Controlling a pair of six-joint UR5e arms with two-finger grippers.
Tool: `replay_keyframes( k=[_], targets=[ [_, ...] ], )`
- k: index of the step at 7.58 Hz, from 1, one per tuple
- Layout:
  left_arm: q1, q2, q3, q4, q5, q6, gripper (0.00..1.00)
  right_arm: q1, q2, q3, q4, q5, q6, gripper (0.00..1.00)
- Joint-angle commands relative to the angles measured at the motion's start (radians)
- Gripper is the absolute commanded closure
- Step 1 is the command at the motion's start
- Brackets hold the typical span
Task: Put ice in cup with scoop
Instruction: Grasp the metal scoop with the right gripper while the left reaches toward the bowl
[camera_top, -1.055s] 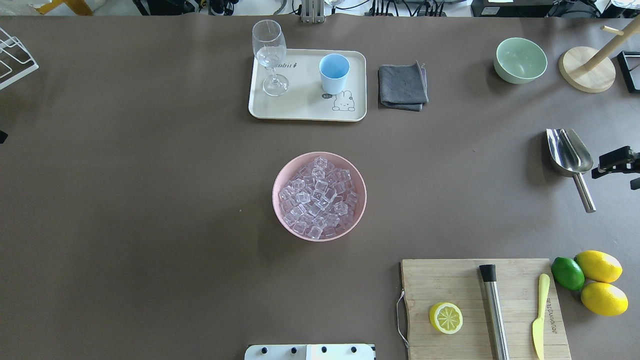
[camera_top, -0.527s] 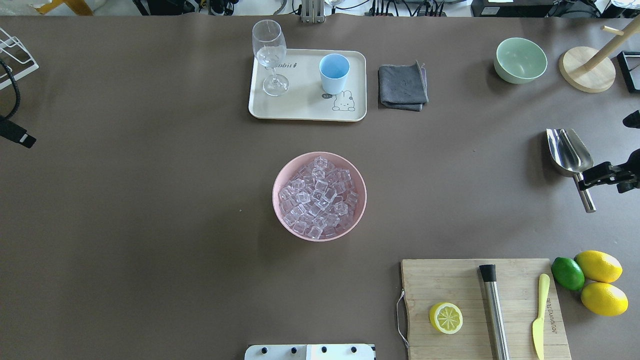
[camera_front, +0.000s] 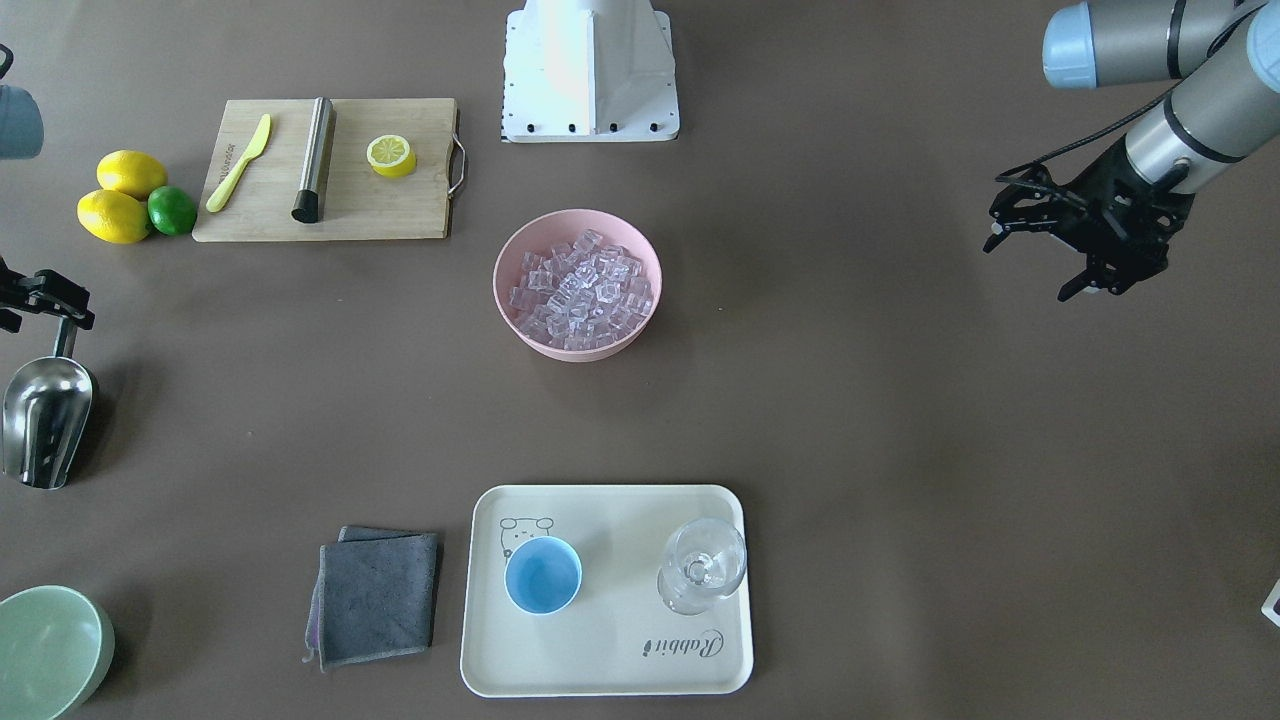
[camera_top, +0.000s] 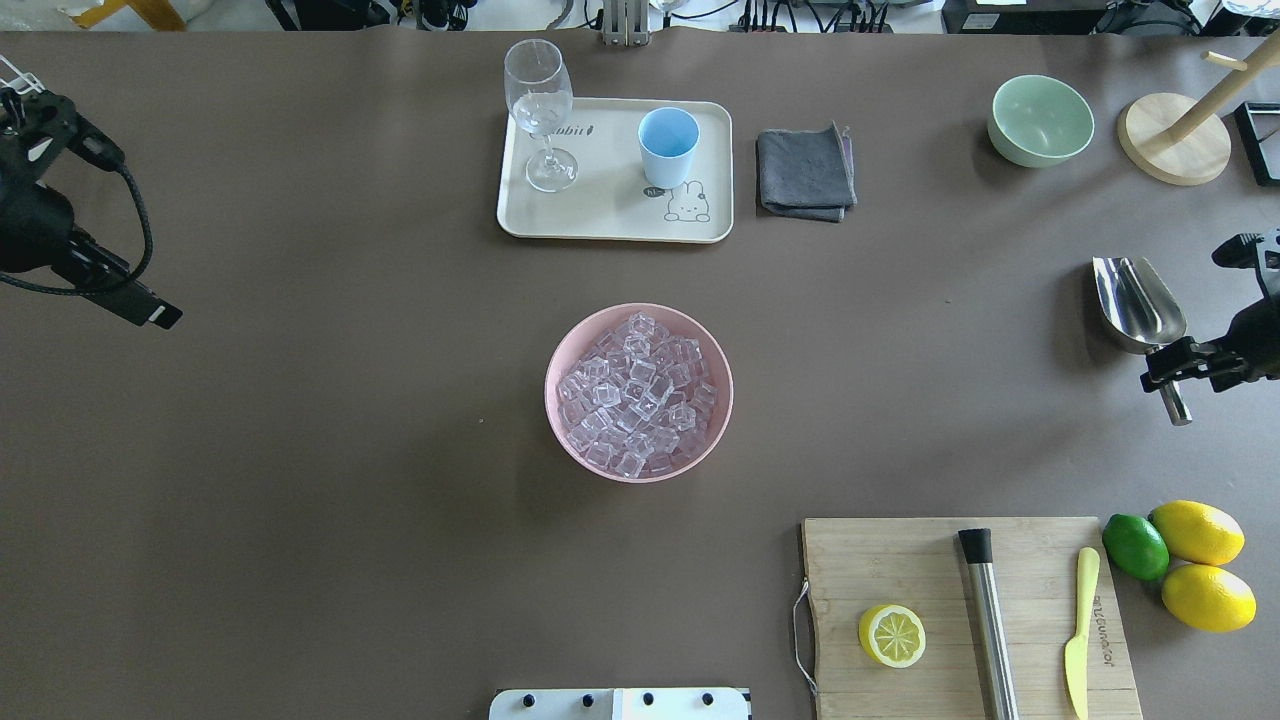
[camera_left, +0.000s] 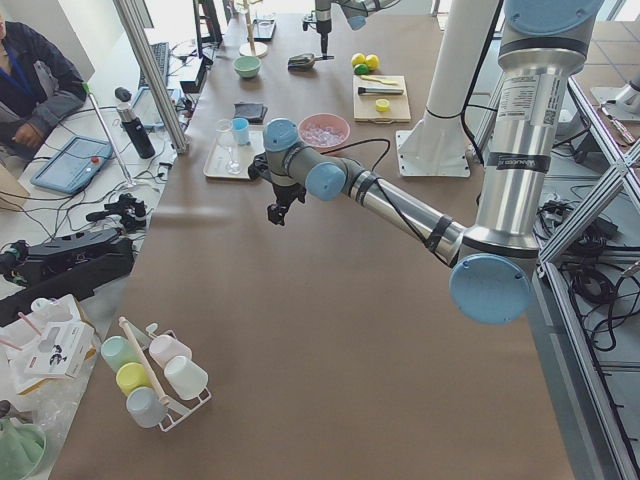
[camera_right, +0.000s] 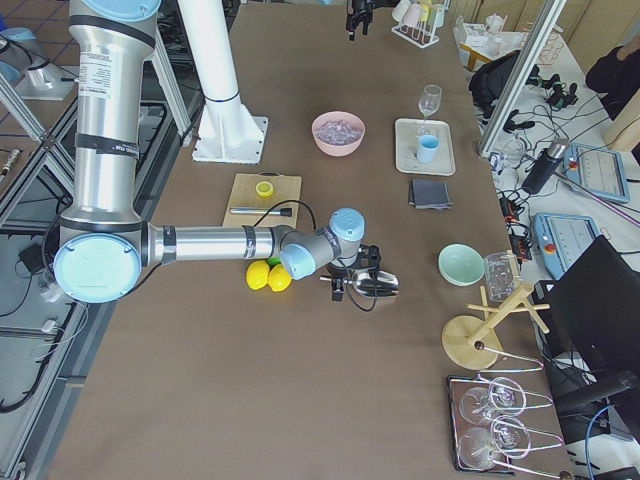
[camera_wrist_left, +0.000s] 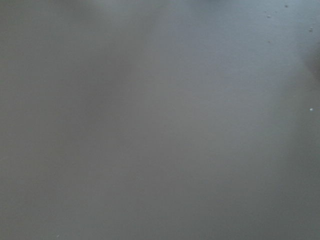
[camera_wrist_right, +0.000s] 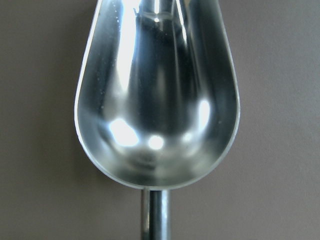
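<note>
The right gripper grips the scoop by its slim straight handle (camera_front: 65, 337) just behind the trough next, since the scoop's trough is wide and rounded.
The silver scoop (camera_top: 1140, 300) lies on the table at the far right, handle toward the robot; it also shows in the front view (camera_front: 45, 415). My right gripper (camera_top: 1165, 375) is open over the handle, just behind the trough, and also shows in the front view (camera_front: 50, 305). The right wrist view looks straight down into the empty trough (camera_wrist_right: 157, 100). The ice (camera_top: 638, 392) fills a pink bowl (camera_top: 556, 360) at mid-table. The light-blue cup (camera_top: 668, 145) stands empty on a cream tray (camera_top: 600, 215). My left gripper (camera_front: 1028, 270) is open and empty, far off at the table's left side.
A stemmed glass (camera_top: 540, 100) shares the tray. A grey cloth (camera_top: 805, 172), a green bowl (camera_top: 1040, 120) and a wooden stand (camera_top: 1175, 138) lie at the back right. A cutting board (camera_top: 900, 560) with a steel cylinder (camera_top: 988, 620), a knife and half a lemon is front right, with lemons and a lime beside it.
My right gripper has moved in from the right edge, from beside the scoop's trough to over its handle. My left arm has come into view at the left edge and moved right, toward the middle of the table.
</note>
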Motion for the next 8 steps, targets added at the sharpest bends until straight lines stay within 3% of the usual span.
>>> replay_keyframes(
  k=[1, 2, 4, 5, 7, 8],
  targets=[
    [0.172, -0.023, 0.005, -0.152, -0.002, 0.003, 0.02, -0.006, 0.035, -0.037, -0.001, -0.002, -0.003, 0.32],
    [0.251, -0.02, 0.018, -0.264, 0.005, 0.0, 0.02, -0.006, 0.035, -0.04, -0.003, -0.002, -0.003, 0.56],
    [0.259, -0.021, 0.108, -0.468, 0.0, 0.006, 0.02, -0.006, 0.037, -0.042, -0.006, 0.0, 0.0, 1.0],
    [0.27, -0.037, 0.191, -0.656, 0.003, 0.04, 0.02, -0.006, 0.041, -0.04, -0.006, 0.0, -0.003, 1.0],
    [0.267, -0.131, 0.335, -0.714, 0.0, 0.331, 0.02, -0.003, 0.034, 0.018, -0.041, 0.012, -0.032, 1.0],
    [0.267, -0.183, 0.397, -0.719, 0.002, 0.392, 0.02, 0.003, 0.04, 0.079, -0.146, -0.003, -0.105, 1.0]
  ],
)
